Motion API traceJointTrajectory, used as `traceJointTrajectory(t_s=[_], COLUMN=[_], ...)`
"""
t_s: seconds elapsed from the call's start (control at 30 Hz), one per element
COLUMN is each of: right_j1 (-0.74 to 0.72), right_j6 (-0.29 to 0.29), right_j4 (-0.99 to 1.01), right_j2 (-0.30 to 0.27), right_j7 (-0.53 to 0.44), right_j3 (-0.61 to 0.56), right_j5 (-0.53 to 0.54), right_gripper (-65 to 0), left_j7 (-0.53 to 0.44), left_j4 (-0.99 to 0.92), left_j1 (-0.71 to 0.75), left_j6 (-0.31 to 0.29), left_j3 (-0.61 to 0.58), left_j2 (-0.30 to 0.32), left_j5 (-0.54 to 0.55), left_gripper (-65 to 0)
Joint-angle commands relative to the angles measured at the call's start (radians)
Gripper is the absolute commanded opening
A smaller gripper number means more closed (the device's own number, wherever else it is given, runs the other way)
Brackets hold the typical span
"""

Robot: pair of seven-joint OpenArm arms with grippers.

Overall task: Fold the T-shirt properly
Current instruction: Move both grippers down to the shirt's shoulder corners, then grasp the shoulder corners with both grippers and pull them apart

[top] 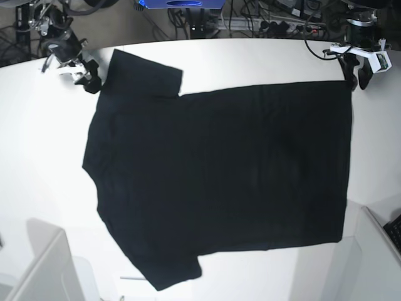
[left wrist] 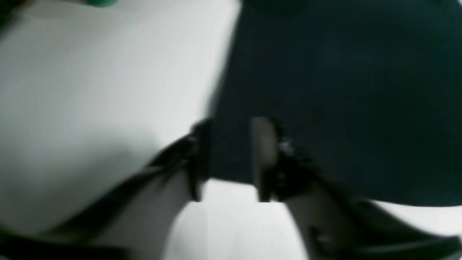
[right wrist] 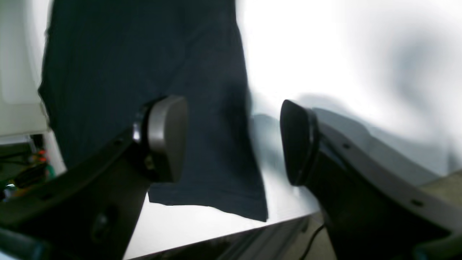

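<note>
It isn't time to close yet. I should first lower my right gripper about 4 cm and move it about 3 cm farther over the near sleeve (top: pixel 144 75), because the fingers barely reach past its outer edge (top: pixel 108 70).
The black T-shirt (top: pixel 219 175) lies spread flat on the white table (top: pixel 37 157), plain side up, with no print showing. Its collar end points right and its hem left. My right gripper (top: pixel 89 80) is open beside the near sleeve's outer edge. In the right wrist view the gripper (right wrist: pixel 231 141) straddles the edge of the sleeve (right wrist: pixel 126 65). My left gripper (top: pixel 358 76) is open at the hem's near corner. In the blurred left wrist view the gripper (left wrist: pixel 232 159) has the corner of the shirt (left wrist: pixel 343 90) between its fingers.
A white bin (top: pixel 44 263) stands at the far left corner and another (top: pixel 376 251) at the far right. Cables and equipment (top: pixel 188 9) crowd the near edge. The table edge (right wrist: pixel 223 238) runs close below the sleeve in the right wrist view.
</note>
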State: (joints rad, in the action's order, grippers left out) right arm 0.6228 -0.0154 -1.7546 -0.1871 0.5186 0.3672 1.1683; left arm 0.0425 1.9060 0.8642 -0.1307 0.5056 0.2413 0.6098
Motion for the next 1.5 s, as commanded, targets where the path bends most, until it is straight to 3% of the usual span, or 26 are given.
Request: traceJointTrajectory(t_s=[0.0,0.1,0.23,0.37,0.43,0.5,0.6,0.97,1.27,1.37,1.47], right_j1=[-0.002,-0.008,-0.013,-0.01,-0.008,-0.01,-0.01,-0.027,-0.028,-0.028,-0.028], right_j6=[-0.053,-0.123,-0.126,-0.128,-0.131,-0.185,-0.255,-0.263,-0.263,-0.263,-0.263], right_j4=[0.003,0.063,0.097,0.103,0.103,0.103,0.115,0.2,0.201,0.201,0.201], right_j2=[-0.019,-0.024,-0.022,-0.015,-0.015,-0.015,-0.013,-0.007,-0.009,-0.009,-0.012], right_j7=[-0.01,-0.01,-0.01,-0.008,0.013,0.042,0.064,0.062,0.062,0.062,0.062], right_j3=[0.006,0.006,-0.003,-0.006,-0.006,-0.006,-0.006,-0.112,-0.113,-0.113,-0.113], right_j5=[0.034,0.042,-0.023,-0.058,-0.058,-0.058,-0.061,-0.063,-0.064,-0.064,-0.064], right_gripper=[-26.7,-26.7,-26.7,-26.6,-26.6,-27.2,-27.3,-27.3,-27.6,-35.4,-54.2], left_j7=[-0.029,0.056,0.303,0.549,0.632,0.661,0.661,0.661,0.661,0.659,0.659], left_j4=[0.014,0.014,-0.02,-0.124,-0.168,-0.214,-0.248,-0.271,-0.274,-0.311,-0.386], left_j1=[0.013,0.008,-0.086,-0.198,-0.244,-0.271,-0.276,-0.28,-0.28,-0.299,-0.328], left_j6=[-0.013,-0.102,-0.258,-0.438,-0.485,-0.515,-0.521,-0.522,-0.522,-0.521,-0.521], left_j3=[0.029,0.086,0.218,0.379,0.443,0.489,0.491,0.454,0.399,0.387,0.39], left_j2=[0.011,0.011,0.003,0.002,0.002,0.002,0.008,0.005,0.002,0.002,0.002], left_j5=[0.032,0.1,0.181,0.246,0.243,0.243,0.243,0.243,0.243,0.243,0.243], left_gripper=[-38.2,-26.3,-14.0,-16.6,-19.3,-20.7,-20.7,-20.7,-20.7,-20.7,-20.7])
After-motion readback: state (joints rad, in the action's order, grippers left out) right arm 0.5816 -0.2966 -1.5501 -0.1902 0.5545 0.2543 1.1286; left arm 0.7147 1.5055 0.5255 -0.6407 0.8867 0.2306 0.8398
